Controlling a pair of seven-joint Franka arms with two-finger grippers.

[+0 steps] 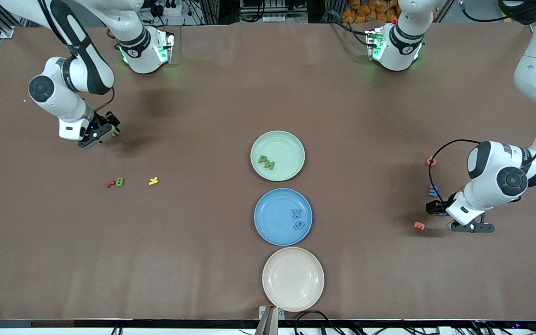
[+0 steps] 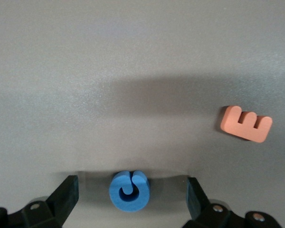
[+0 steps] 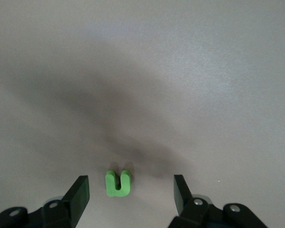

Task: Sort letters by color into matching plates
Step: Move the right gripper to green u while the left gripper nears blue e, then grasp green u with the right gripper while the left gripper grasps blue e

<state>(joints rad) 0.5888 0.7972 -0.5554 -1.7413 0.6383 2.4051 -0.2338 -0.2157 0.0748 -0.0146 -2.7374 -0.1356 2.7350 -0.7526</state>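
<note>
My left gripper closes now, since the round blue letter sits between its fingers in the left wrist view. Closing now would catch it.
A green U letter lies on the table between the fingers of my right gripper, which is open and not touching it; it sits low at the right arm's end. A round blue letter lies between the wide-open fingers of my left gripper, low at the left arm's end. The mint green plate holds two green letters. The blue plate holds two blue letters. Loose on the table are a green B and a blue E.
A cream plate stands nearest the front camera, below the blue plate. A red piece touches the green B, with a yellow piece beside them. An orange E and a pink ring lie near the left gripper.
</note>
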